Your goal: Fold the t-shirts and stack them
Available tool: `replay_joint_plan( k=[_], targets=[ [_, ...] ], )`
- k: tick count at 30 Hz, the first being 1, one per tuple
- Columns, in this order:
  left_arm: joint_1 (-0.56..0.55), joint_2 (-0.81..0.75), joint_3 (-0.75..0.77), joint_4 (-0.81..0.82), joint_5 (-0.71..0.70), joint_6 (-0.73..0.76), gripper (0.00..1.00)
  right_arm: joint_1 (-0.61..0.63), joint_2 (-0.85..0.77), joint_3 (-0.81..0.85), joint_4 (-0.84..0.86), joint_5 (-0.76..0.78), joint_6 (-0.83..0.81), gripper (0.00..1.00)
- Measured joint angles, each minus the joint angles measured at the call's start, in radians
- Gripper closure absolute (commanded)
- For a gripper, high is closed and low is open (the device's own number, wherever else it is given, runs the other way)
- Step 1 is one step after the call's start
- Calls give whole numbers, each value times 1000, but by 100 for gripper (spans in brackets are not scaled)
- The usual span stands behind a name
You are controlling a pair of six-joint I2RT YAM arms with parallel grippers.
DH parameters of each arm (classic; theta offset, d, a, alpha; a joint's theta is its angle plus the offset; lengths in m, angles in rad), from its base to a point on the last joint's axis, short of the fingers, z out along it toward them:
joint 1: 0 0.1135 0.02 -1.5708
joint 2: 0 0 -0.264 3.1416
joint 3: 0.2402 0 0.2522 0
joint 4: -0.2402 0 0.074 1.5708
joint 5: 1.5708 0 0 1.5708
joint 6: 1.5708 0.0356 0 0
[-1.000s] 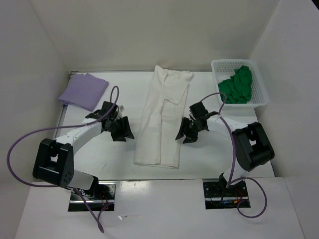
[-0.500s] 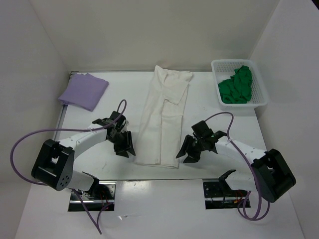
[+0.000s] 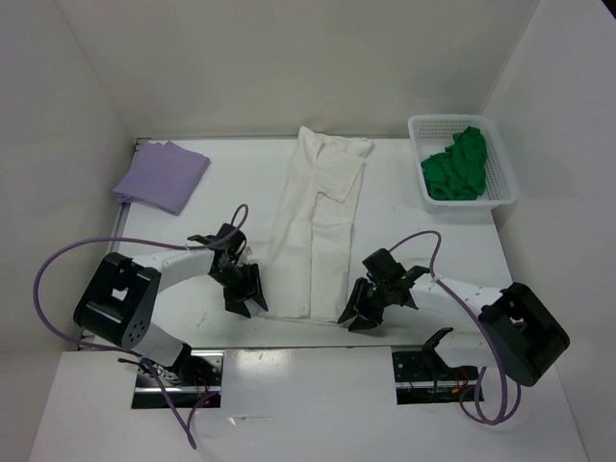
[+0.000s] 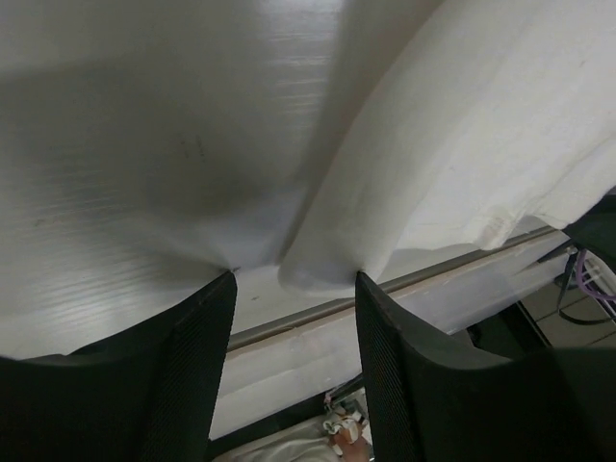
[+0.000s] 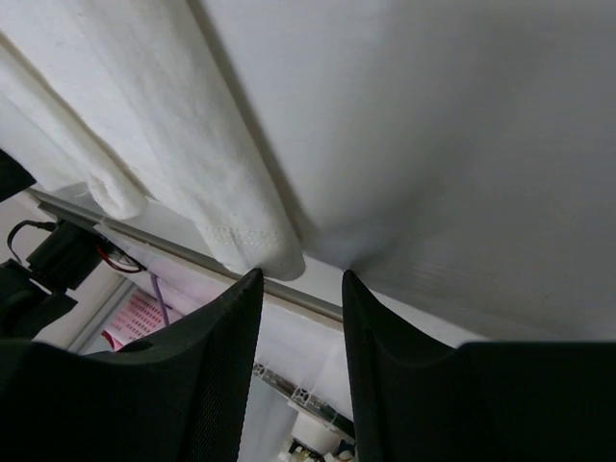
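Observation:
My left gripper needs the cream t-shirt's point(image 3: 313, 231) near hem corner next, my right gripper the other, to fold it.
The cream t-shirt point(image 3: 313, 231) lies flat as a long strip down the middle of the table, its hem at the near edge. My left gripper point(image 3: 247, 302) is open at the hem's left corner. In the left wrist view that corner of the cream t-shirt point(image 4: 332, 269) sits just past the gap of the left gripper point(image 4: 294, 282). My right gripper point(image 3: 354, 315) is open at the hem's right corner, and the cream t-shirt point(image 5: 245, 241) there touches the left tip of the right gripper point(image 5: 300, 281). The lavender t-shirt point(image 3: 162, 175) lies folded at the far left. The green t-shirt point(image 3: 456, 164) is crumpled in the basket.
A white mesh basket point(image 3: 506, 181) stands at the far right corner. The table's near edge has a metal rail point(image 4: 433, 274) right under both grippers. White walls close in the left, right and back sides.
Both grippers have moved toward the near edge along the cream shirt's sides, from its middle down to its two hem corners. The shirts have not moved.

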Motion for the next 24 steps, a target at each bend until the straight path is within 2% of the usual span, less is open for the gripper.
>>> replay_joint_plan(
  k=[7,9,13,16,19,21,23,24],
  targets=[
    [4,20,-7,33,40,-1,55,1,26,4,38,-2,3,56],
    [3,20,-12,45,44,0,55,1,31,12,39,0,-3,54],
    [3,19,-14,63,61,1,51,0,-2,34,16,8,-18,42],
    [3,19,-15,76,69,1,51,-14,-56,36,12,10,-26,42],
    [3,19,-16,89,71,4,56,-28,-35,36,18,10,-31,47],
    [3,19,-16,94,78,8,63,-30,11,36,29,10,-38,55],
    [3,19,-16,101,89,20,73,-31,60,36,39,9,-44,63],
    [3,19,-17,105,95,24,81,-31,83,42,42,-8,-48,67]
  ],
)
